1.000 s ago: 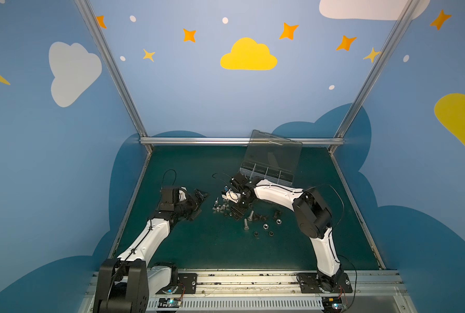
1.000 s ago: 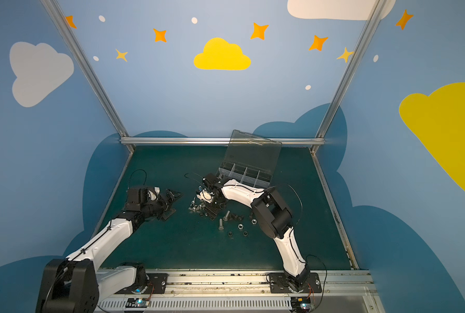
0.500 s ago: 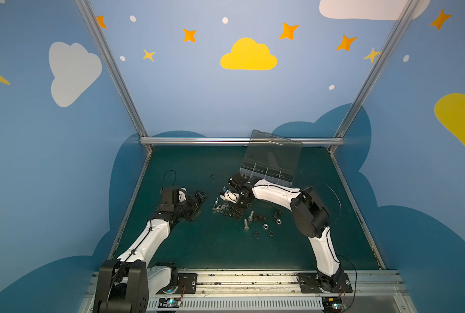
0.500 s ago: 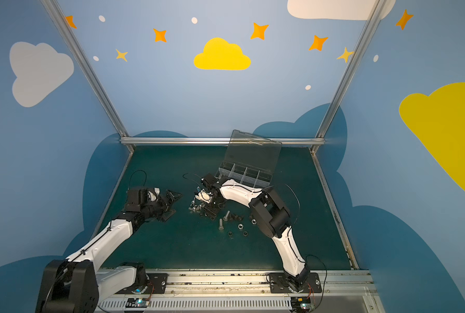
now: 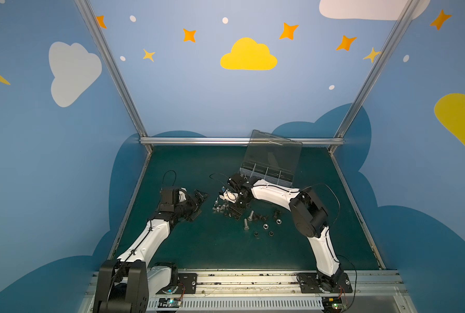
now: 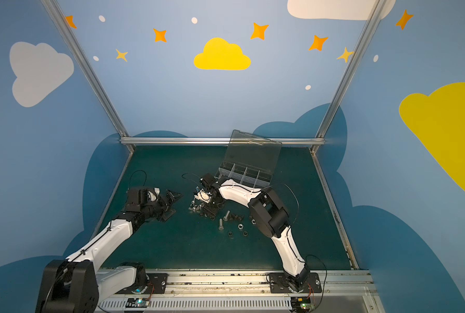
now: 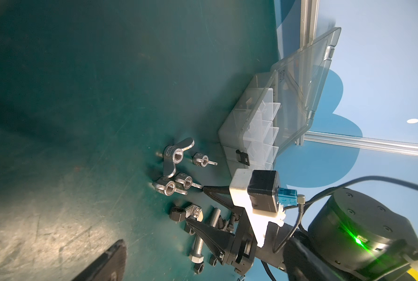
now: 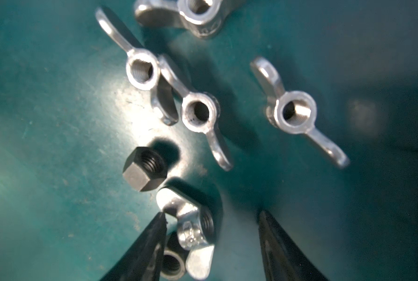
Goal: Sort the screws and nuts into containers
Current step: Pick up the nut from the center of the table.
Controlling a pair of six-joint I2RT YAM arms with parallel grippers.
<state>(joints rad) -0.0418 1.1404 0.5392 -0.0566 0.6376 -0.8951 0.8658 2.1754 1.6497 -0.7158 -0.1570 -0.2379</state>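
The silver winged piece [image 8: 191, 226] is level between my right gripper's fingers, which should close on it.
The clear organizer box [image 5: 266, 173] stands at the back with its lid [image 5: 273, 154] up; its containers look empty in the left wrist view. Screws and nuts lie in a pile in front of it. My right gripper [image 8: 213, 213] hangs low over the pile, open, its fingers astride a silver winged piece [image 8: 191, 226] lying on the mat. One fingertip [image 8: 163, 215] is at that piece's edge. A black nut [image 8: 143, 170] and several more winged pieces [image 8: 198, 112] lie just beyond. My left gripper [image 5: 200, 204] is open and empty, left of the pile.
Hex bolts [image 5: 246, 225] and loose nuts [image 5: 265, 225] are scattered on the green mat [image 5: 199, 244] nearer the front, beside the right arm's elbow [image 5: 307, 214]. Aluminium rails [image 5: 239, 141] edge the mat at the back and sides.
My right arm has shifted slightly to the left over the pile. The left arm has not moved.
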